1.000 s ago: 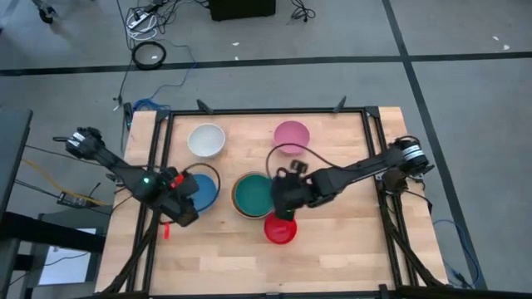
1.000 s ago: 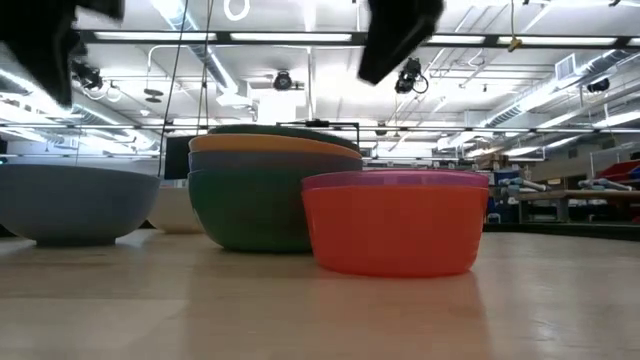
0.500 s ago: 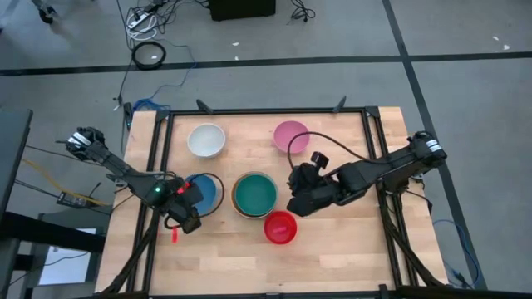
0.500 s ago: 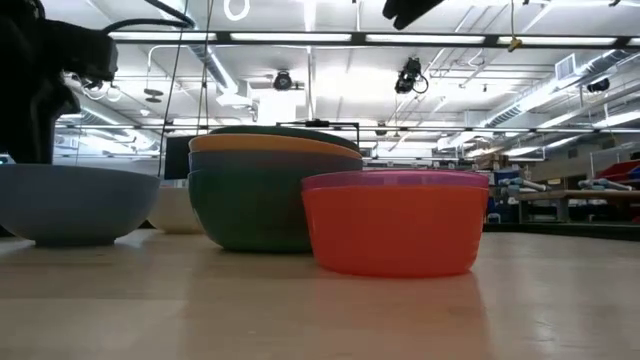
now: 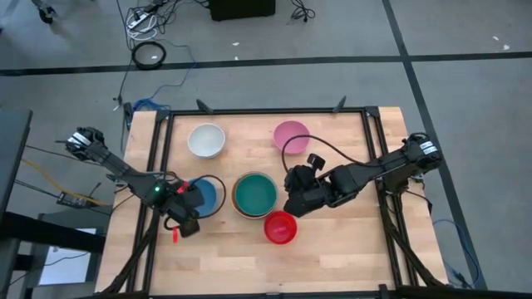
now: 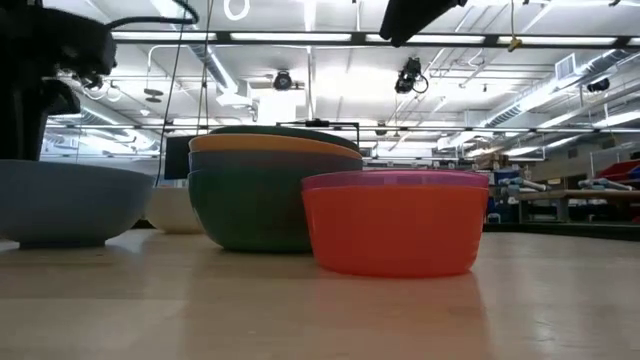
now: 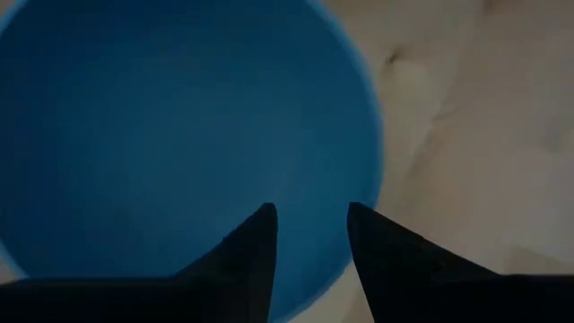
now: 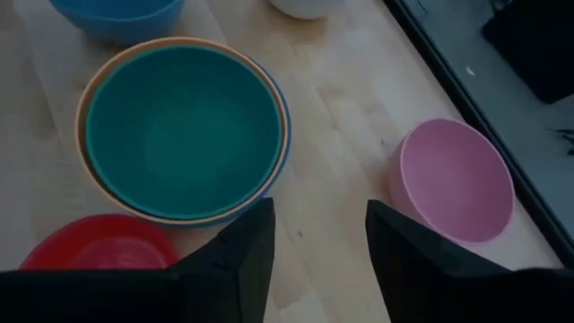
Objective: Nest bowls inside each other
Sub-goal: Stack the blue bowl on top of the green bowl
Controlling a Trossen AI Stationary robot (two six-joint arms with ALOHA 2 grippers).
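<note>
The blue bowl needs to go inside the teal bowl. My left gripper will grab the blue bowl by its rim next.
A blue bowl stands on the table's left part. My left gripper hangs open over it, pointing steeply down, with both fingertips over the bowl's inside beside its rim; I see no touch. At the centre a teal bowl sits nested in a stack with an orange rim. The small red bowl stands on the table just nearer than the stack. My right gripper hangs open high above the table, right of the stack and holding nothing. White and pink bowls stand at the far side.
A black frame borders the wooden table at its far edge and both sides. Bare wood lies along the near edge and at the right. Cables loop from both arms over the table.
My left gripper has sunk toward the blue bowl and tipped more steeply down, staying open. My right gripper has risen from just above the red bowl and drawn a little toward the table's right edge; in the low view it is almost out of the top.
</note>
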